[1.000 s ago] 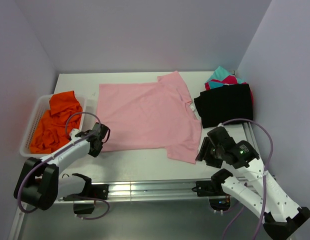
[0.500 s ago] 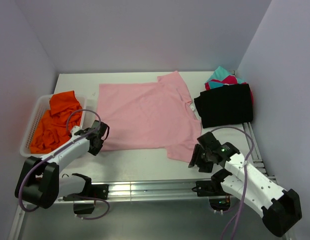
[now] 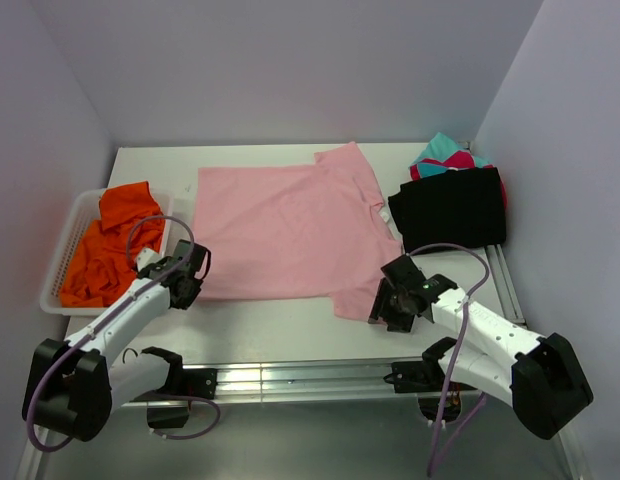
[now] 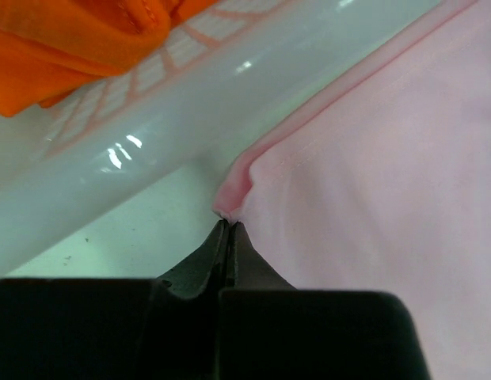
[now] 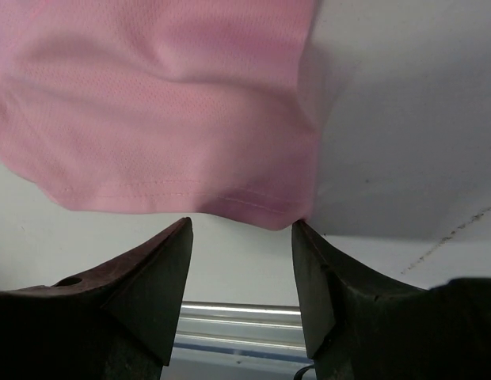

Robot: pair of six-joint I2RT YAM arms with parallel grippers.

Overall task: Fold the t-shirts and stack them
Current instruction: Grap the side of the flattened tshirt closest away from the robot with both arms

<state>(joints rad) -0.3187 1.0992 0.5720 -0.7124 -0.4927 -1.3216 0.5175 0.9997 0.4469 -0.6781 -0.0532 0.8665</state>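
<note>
I need to grab the light pink t-shirt's near sleeve at its hem corner (image 5: 280,221) with my right gripper next, to fold the t-shirt's near side over evenly.
A light pink t-shirt (image 3: 290,230) lies spread flat on the white table. My left gripper (image 3: 193,287) is at its near left corner, shut on the pinched hem corner (image 4: 232,198). My right gripper (image 3: 380,310) is open at the near sleeve's hem (image 5: 230,198), one finger (image 5: 313,261) touching the sleeve's corner. A folded black t-shirt (image 3: 450,208) tops a stack at the right with magenta (image 3: 505,190) and teal (image 3: 442,148) shirts under it. Orange shirts (image 3: 108,245) fill the basket.
The white mesh basket (image 3: 62,255) stands at the table's left edge, its rim close to my left gripper in the left wrist view (image 4: 150,103). Metal rails (image 3: 310,375) run along the near edge. Purple walls close in the sides and back.
My right gripper moved left and down to the pink shirt's near sleeve. My left gripper rose slightly at the shirt's left corner.
</note>
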